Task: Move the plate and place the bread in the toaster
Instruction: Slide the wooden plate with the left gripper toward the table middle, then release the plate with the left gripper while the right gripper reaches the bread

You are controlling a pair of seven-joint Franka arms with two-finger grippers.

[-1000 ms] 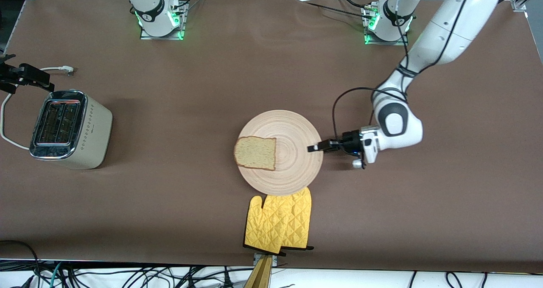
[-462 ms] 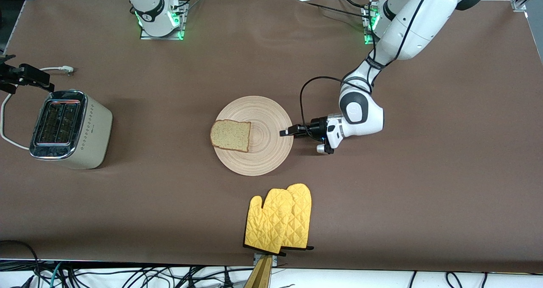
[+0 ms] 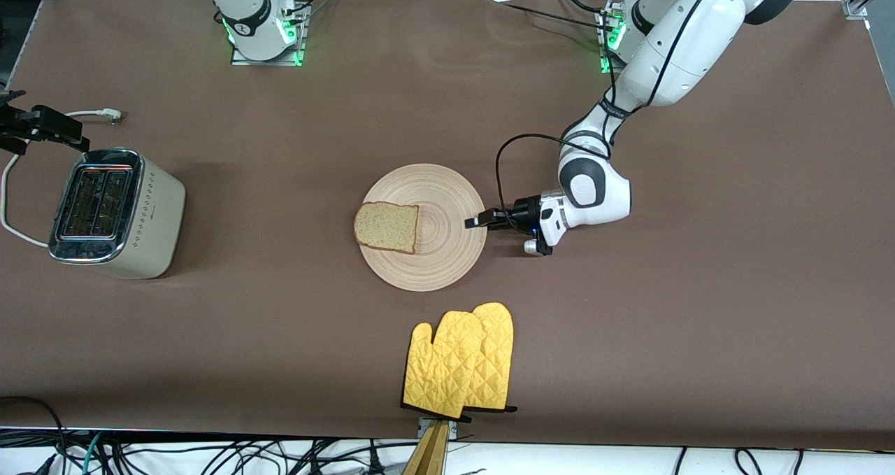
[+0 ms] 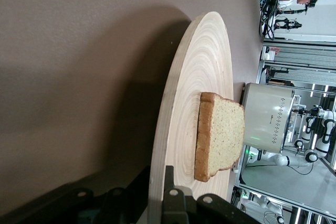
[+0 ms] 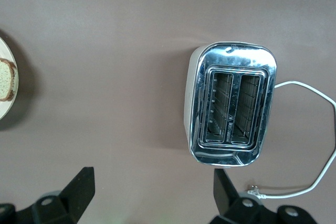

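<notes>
The plate's lower edge (image 3: 421, 289) (image 4: 169, 98) is low over the tabletop, so the robot's left gripper needs to open.
The light-wood plate (image 3: 447, 251) is in the middle of the table, with the slice of bread (image 3: 387, 227) lying on its half toward the right arm's end. My left gripper (image 3: 477, 221) is shut on the plate's rim at the side toward the left arm's end; in the left wrist view (image 4: 156, 182) one finger is above the rim and one below, with the plate (image 4: 189, 87) and bread (image 4: 220, 135) ahead. The cream toaster (image 3: 112, 213) stands at the right arm's end. My right gripper (image 5: 152, 182) is open and empty, held high over the table beside the toaster (image 5: 231, 111).
A pair of yellow oven mitts (image 3: 461, 359) lies nearer the front camera than the plate, by the table's front edge. The toaster's white cord (image 3: 10, 188) loops at the right arm's end of the table.
My left gripper has carried the plate with the bread off the mitts, away from the front camera and toward the right arm's end, then slightly back. The right arm has not moved.
</notes>
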